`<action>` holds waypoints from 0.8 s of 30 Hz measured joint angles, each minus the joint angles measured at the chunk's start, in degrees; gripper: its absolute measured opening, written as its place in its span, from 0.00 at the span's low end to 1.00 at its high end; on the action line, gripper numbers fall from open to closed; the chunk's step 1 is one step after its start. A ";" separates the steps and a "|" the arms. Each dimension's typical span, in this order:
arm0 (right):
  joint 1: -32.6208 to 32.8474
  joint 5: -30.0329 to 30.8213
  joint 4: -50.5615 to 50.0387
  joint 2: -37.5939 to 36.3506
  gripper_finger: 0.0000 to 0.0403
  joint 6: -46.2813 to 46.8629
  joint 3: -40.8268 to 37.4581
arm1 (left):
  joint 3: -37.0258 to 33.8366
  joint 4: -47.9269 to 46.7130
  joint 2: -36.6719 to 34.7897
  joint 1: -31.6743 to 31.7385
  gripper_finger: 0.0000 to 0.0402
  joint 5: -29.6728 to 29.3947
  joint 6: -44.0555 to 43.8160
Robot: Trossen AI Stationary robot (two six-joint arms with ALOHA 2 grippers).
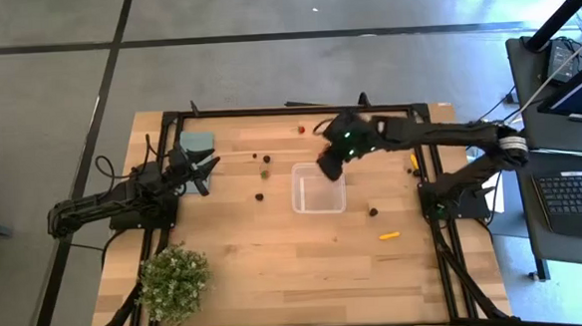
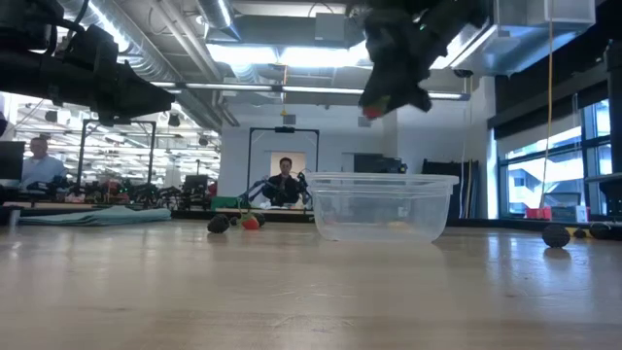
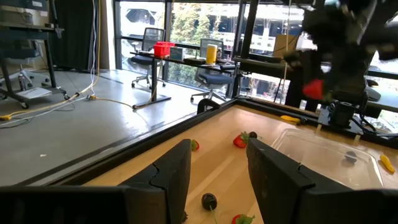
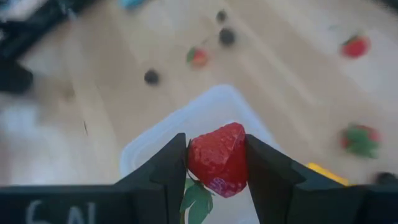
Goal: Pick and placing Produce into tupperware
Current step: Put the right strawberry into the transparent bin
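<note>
The red strawberry point(image 4: 217, 158) is above the tupperware's opening. I will lower the strawberry into the tupperware before my right gripper lets go of it.
My right gripper point(image 1: 331, 164) hangs over the far edge of the clear square tupperware point(image 1: 318, 188), shut on a red toy strawberry point(image 4: 217, 158). In the low view the strawberry point(image 2: 373, 110) is well above the tupperware point(image 2: 381, 206). My left gripper point(image 1: 207, 167) is open and holds nothing, raised over the table's left part, left of the tupperware. Loose produce rests on the wood: a red piece point(image 1: 301, 128), dark bits point(image 1: 260, 196) point(image 1: 373, 212), and orange pieces point(image 1: 389, 235) point(image 1: 414, 161). My right gripper pinches the strawberry's red body point(image 4: 231, 143) between its two fingers point(image 4: 171, 163), one on each side. The fingers slant down from above and from the table's right. The berry is lifted clear, with its green leaf point(image 4: 196, 200) hanging below.
A bushy potted plant point(image 1: 174, 281) stands at the near left corner. A flat teal rectangle point(image 1: 196, 141) lies at the far left, by my left arm. A black frame point(image 1: 298, 111) rims the table. Bare wood point(image 1: 276, 254) lies near the tupperware. People sit in the room behind point(image 2: 284, 181).
</note>
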 joint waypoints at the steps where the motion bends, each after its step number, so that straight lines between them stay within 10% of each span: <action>1: 0.76 0.00 0.66 1.61 0.35 -0.61 0.00 | 0.00 0.00 0.00 -0.01 0.37 0.00 0.00; 24: 2.92 0.23 1.04 22.88 0.37 -4.15 0.02 | 0.00 0.00 0.00 0.00 0.37 0.02 -0.02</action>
